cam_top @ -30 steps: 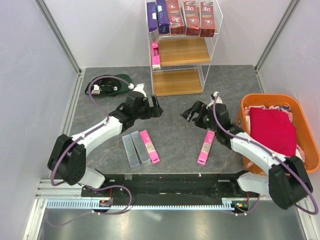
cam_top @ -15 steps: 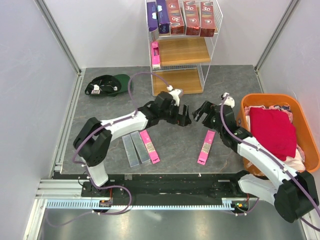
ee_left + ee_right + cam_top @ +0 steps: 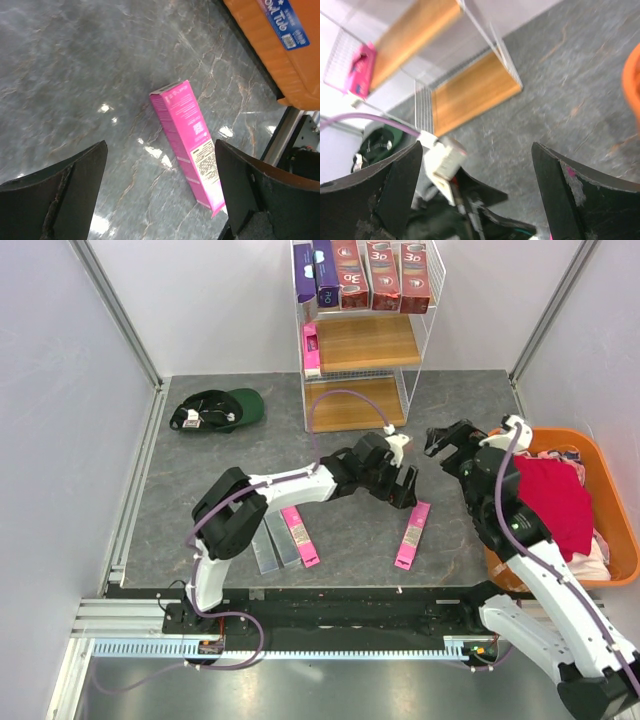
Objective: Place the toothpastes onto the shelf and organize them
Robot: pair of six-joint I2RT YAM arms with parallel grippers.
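Note:
My left gripper should grab the pink toothpaste carton by its far end (image 3: 418,515) (image 3: 177,106), across its long sides. That leaves the carton's near end free for my right gripper.
A pink toothpaste carton (image 3: 412,535) lies flat on the grey table. My left gripper (image 3: 402,487) hovers just above its far end. In the left wrist view that carton (image 3: 187,135) lies slanted between the wide-open fingers, nearer the right finger (image 3: 255,192), untouched. My right gripper (image 3: 446,440) is open and empty, raised near the basket and facing the shelf (image 3: 470,92). The shelf (image 3: 420,335) carries purple (image 3: 315,275) and dark red cartons (image 3: 385,275) on its top board and one pink carton (image 3: 311,348) on the middle board. Two grey cartons (image 3: 268,540) and another pink one (image 3: 298,532) lie near the left arm's base.
An orange basket (image 3: 620,530) with red cloth stands at the right, its wall close to the pink carton (image 3: 270,40). A green cap (image 3: 215,410) lies at the back left. In the right wrist view, the left arm's wrist (image 3: 442,160) sits low between my right fingers.
The left arm has swung right from the table's left half to above the right pink carton. The right arm has drawn back and up toward the basket.

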